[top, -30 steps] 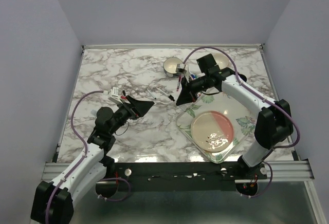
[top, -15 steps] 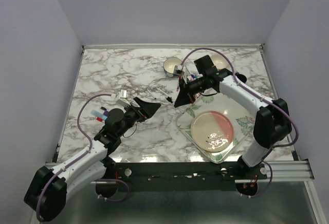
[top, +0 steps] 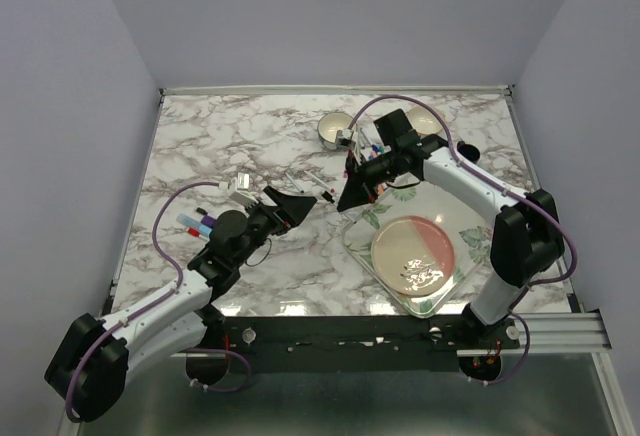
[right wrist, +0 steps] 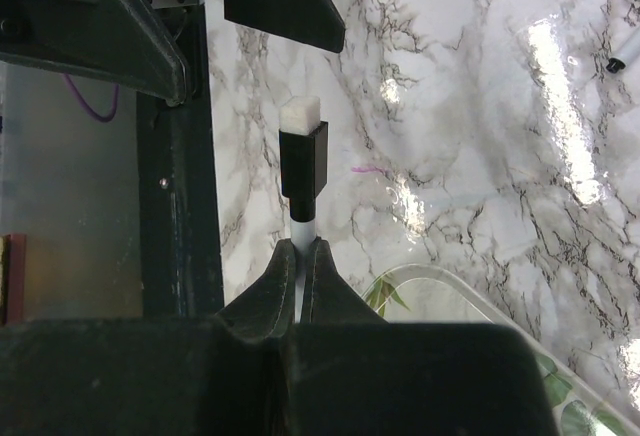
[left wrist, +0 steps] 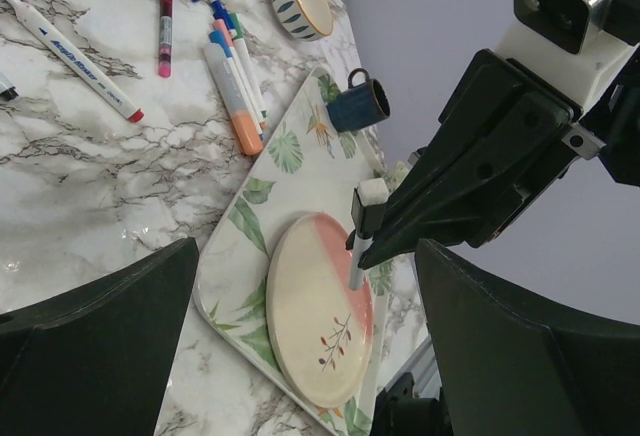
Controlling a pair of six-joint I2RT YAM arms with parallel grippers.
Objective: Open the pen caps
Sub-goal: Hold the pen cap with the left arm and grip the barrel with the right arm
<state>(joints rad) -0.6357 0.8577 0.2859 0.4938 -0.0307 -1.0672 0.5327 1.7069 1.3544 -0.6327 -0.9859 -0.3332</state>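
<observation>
The pen cap (right wrist: 303, 161) has a white-plugged end, and my left gripper will grab it there next, rather than by the body of the pen, to pull the cap open.
My right gripper (right wrist: 300, 248) is shut on the white barrel of a marker pen. The pen's black cap (right wrist: 303, 161), with a white end plug, sticks out past the fingertips. In the left wrist view that cap (left wrist: 367, 212) hangs above the plate and points toward my left gripper (left wrist: 305, 251). The left gripper is open wide with nothing between its fingers, a short way from the cap. In the top view the left gripper (top: 297, 203) and right gripper (top: 347, 199) face each other at mid-table. Capped pens (left wrist: 232, 76) lie loose on the marble.
A leaf-patterned tray (top: 362, 239) carries a pink and cream plate (top: 413, 253) just right of the grippers. Two bowls (top: 335, 128) and a dark mug (top: 466, 152) stand at the back. Pens with red, blue and purple caps (top: 197, 223) lie by the left arm.
The left arm has swung its open gripper forward and right toward the held pen, uncovering the coloured pens at the left. The right gripper has shifted slightly left, still shut on the pen.
</observation>
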